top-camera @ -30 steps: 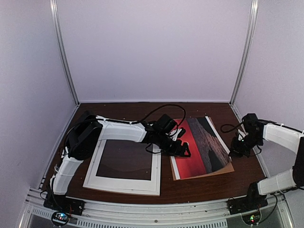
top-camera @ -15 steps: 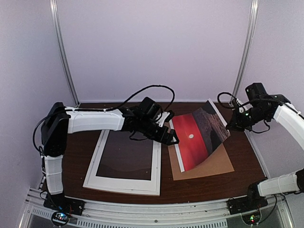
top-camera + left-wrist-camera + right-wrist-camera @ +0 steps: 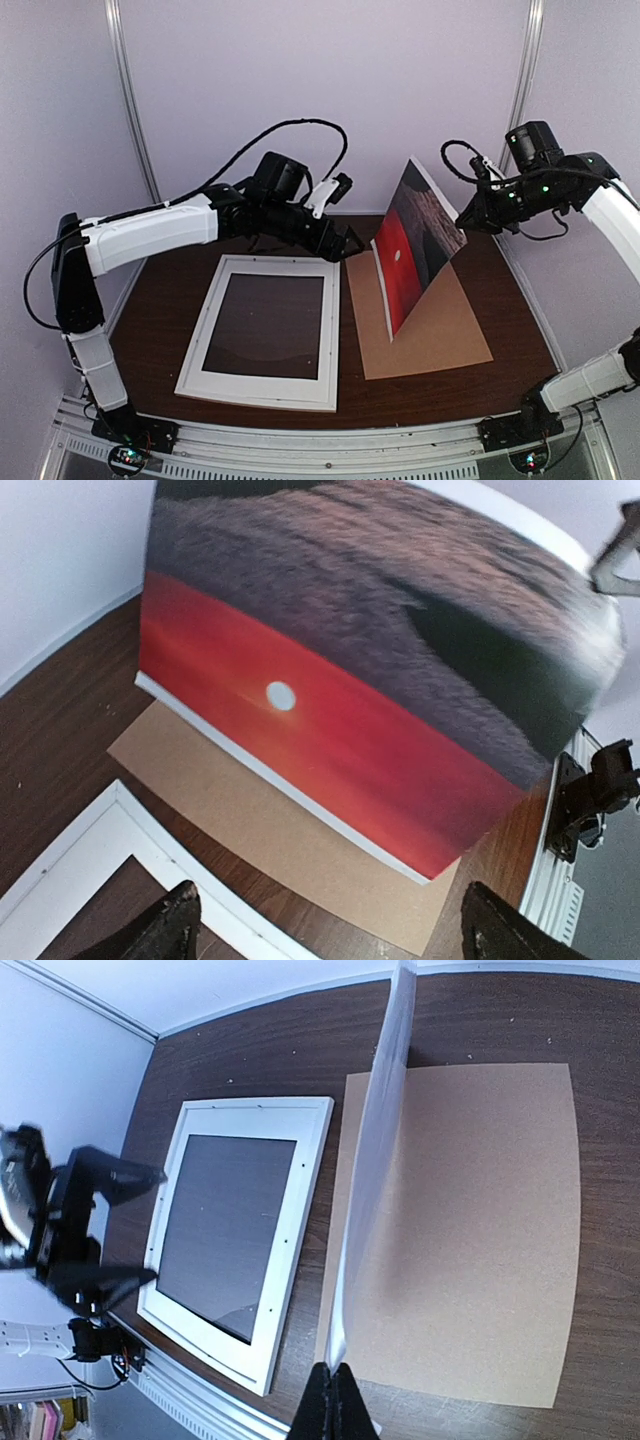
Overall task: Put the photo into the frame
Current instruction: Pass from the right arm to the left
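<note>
My left gripper should next take the photo by its side edge nearest my base, to lay it face-down into the frame point(image 3: 200, 340).
The photo point(image 3: 408, 250), a red sunset with a small white sun, hangs steeply tilted over the right half of the table. My right gripper point(image 3: 469, 217) is shut on its upper right corner. In the right wrist view the photo point(image 3: 375, 1160) shows edge-on, rising from my shut right gripper point(image 3: 335, 1388). The white frame point(image 3: 200, 340) lies flat on the left, dark inside. My left gripper point(image 3: 352, 245) hovers open between frame and photo, above the table, holding nothing. In the left wrist view my left gripper point(image 3: 330, 932) faces the photo point(image 3: 350, 680), with the frame's corner point(image 3: 90, 850) below.
A plain brown backing board point(image 3: 440, 335) lies flat under the lifted photo, right of the frame; it also shows as the backing board point(image 3: 480, 1230) and the backing board point(image 3: 250, 800). White walls close in the back and sides. The table's near edge has a metal rail point(image 3: 330, 445).
The right gripper has lifted the photo's corner up and back, raising it from nearly flat on the board to steeply tilted. The left arm has risen and drawn back, jaws open.
</note>
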